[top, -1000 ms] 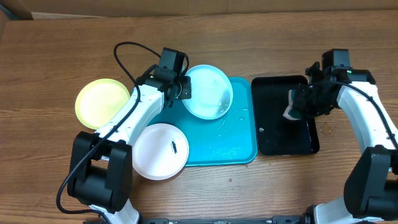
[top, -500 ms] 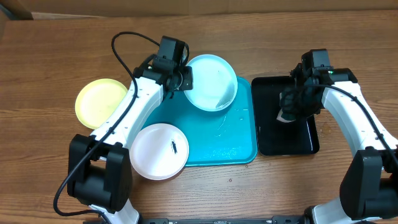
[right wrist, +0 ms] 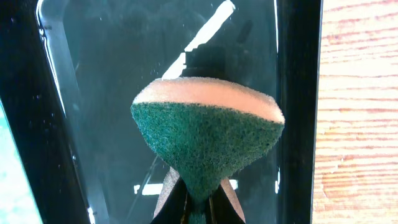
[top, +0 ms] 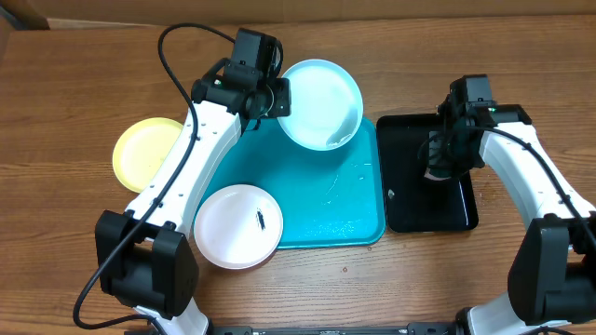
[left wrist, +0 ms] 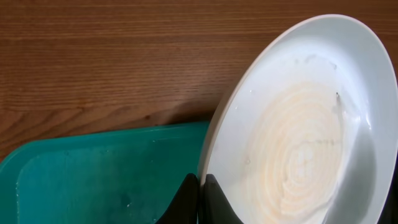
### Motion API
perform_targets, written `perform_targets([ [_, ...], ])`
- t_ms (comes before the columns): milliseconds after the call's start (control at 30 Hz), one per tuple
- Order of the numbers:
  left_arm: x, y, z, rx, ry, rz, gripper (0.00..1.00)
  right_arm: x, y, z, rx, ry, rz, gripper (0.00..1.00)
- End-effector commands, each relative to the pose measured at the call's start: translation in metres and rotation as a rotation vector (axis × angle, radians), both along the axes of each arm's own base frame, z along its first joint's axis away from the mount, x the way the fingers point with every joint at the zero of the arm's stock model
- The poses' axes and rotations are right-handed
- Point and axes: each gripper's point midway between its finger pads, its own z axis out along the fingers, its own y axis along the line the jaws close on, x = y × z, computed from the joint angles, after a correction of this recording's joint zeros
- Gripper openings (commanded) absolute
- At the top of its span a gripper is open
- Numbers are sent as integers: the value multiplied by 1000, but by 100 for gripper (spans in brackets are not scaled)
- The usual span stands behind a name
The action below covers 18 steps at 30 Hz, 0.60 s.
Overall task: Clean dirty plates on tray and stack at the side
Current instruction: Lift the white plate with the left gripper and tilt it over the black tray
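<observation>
The green sponge is above the black tray and would end inside, so it is too early to open. My right gripper moves it toward the wooden table next.
My left gripper (top: 279, 99) is shut on the rim of the pale blue plate (top: 322, 104), which it holds tilted above the far edge of the turquoise tray (top: 317, 209). In the left wrist view the jaws (left wrist: 202, 186) pinch the plate's edge (left wrist: 298, 130), with the tray (left wrist: 93, 174) below. The white plate (top: 237, 226), marked by a small dark smear, overlaps the tray's near left corner. Left of the tray, the yellow-green plate (top: 142, 154) lies on the table. My right gripper (top: 438, 166) is shut on a green sponge (right wrist: 208, 134) above the black tray (top: 410, 205).
The glossy black tray (right wrist: 81, 93) lies right of the turquoise tray, wet and reflective. Water droplets speckle the turquoise tray's surface. Bare wooden table surrounds both trays, and a black cable loops over my left arm.
My left gripper has raised the pale blue plate. My right gripper with the sponge has shifted slightly left over the black tray.
</observation>
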Motion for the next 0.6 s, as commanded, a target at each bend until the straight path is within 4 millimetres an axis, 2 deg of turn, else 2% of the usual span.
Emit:
perform_targets([
  [0, 3, -18, 28, -30, -61, -53, 4, 22, -8, 27, -4, -75, -21, 4],
  [167, -5, -47, 32, -39, -79, -115, 4, 38, -47, 52, 12, -138, -189, 9],
  [400, -14, -98, 45, -24, -176, -192, 4, 36, -103, 55, 8, -168, -333, 23],
  [567, -23, -127, 51, 16, -242, -220, 4, 38, -137, 59, -3, -213, -414, 23],
])
